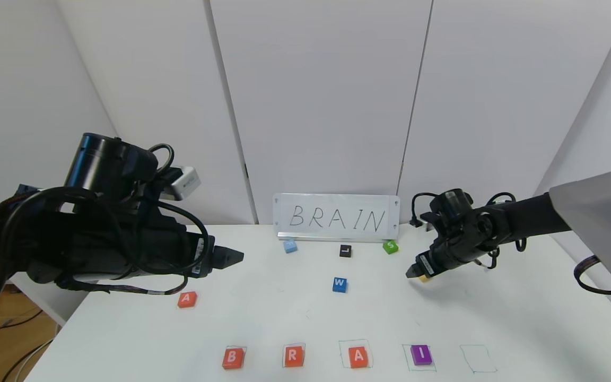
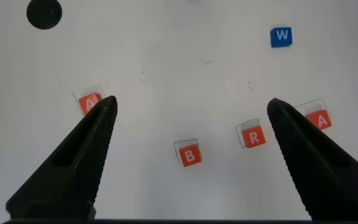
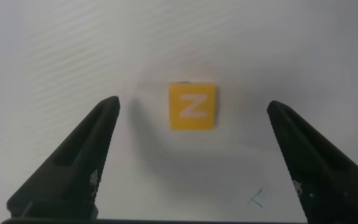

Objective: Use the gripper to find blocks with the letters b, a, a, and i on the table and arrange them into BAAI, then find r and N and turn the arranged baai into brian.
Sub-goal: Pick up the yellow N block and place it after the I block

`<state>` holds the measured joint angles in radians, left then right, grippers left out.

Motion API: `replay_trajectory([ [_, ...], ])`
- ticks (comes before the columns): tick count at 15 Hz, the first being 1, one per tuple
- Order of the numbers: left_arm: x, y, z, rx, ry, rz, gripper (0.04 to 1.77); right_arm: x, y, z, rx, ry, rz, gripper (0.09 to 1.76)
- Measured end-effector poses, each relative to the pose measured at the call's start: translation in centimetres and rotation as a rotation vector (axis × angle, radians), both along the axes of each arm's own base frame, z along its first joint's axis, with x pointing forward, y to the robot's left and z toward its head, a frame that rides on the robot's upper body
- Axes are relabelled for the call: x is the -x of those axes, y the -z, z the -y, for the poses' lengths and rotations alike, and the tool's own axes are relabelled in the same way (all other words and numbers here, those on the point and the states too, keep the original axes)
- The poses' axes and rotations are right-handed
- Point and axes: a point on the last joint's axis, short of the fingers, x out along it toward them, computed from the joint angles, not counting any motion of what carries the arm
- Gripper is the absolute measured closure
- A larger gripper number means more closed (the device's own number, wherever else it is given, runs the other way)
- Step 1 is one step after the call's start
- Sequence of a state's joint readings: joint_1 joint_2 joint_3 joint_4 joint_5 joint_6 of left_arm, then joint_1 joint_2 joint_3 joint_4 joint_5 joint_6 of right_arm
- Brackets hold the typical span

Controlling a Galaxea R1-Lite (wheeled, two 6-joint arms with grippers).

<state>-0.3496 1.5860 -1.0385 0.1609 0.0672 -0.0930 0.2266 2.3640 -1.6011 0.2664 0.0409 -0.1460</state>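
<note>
The yellow N block needs to fill the drawn square beside the I block, so the robot's right gripper needs to grab it by its sides next.
Along the table's [image 1: 496,318] front edge, orange-red blocks B [image 1: 233,358], r [image 1: 293,356], A [image 1: 358,356] and purple I [image 1: 421,354] sit in green drawn squares. A second A [image 1: 187,299] lies alone at the left. The left gripper [image 1: 228,257] hovers open and empty above the left side; its wrist view shows B [image 2: 190,155], r [image 2: 253,137] and both A blocks [image 2: 89,102] [image 2: 321,120] below its jaws [image 2: 192,104]. The right gripper [image 1: 417,275] hangs open just over the yellow N [image 3: 192,106], its fingers [image 3: 104,124] on either side and not touching it.
A BRAIN sign [image 1: 337,217] stands at the back. In front of it lie a light blue block [image 1: 290,246], a black block [image 1: 345,251] and a green S [image 1: 390,246]. A blue W [image 1: 339,285] sits mid-table. One drawn square [image 1: 478,359] right of I holds nothing.
</note>
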Motion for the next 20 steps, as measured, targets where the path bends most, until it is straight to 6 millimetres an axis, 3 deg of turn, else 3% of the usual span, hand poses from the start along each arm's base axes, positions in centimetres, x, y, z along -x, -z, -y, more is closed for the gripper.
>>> replay_trajectory([
  [9, -0.3, 0.4, 0.1, -0.004, 0.0, -0.011, 0.09, -0.8, 1.2, -0.3, 0.006, -0.009, -0.009, 0.14],
  [13, -0.4, 0.5, 0.2, -0.007, 0.002, -0.018, 0.09, -0.8, 1.4, -0.3, 0.005, -0.008, -0.014, 0.74],
  [16, -0.4, 0.6, 0.2, -0.007, 0.004, -0.019, 0.09, -0.8, 1.5, -0.3, 0.004, -0.008, -0.015, 1.06],
  [17, -0.3, 0.6, 0.3, -0.008, 0.005, -0.02, 0.09, -0.8, 1.5, -0.3, 0.004, -0.007, -0.015, 1.32],
  [20, -0.3, 0.6, 0.3, -0.008, 0.007, -0.02, 0.09, -0.8, 1.5, -0.3, 0.005, -0.009, -0.015, 1.32],
])
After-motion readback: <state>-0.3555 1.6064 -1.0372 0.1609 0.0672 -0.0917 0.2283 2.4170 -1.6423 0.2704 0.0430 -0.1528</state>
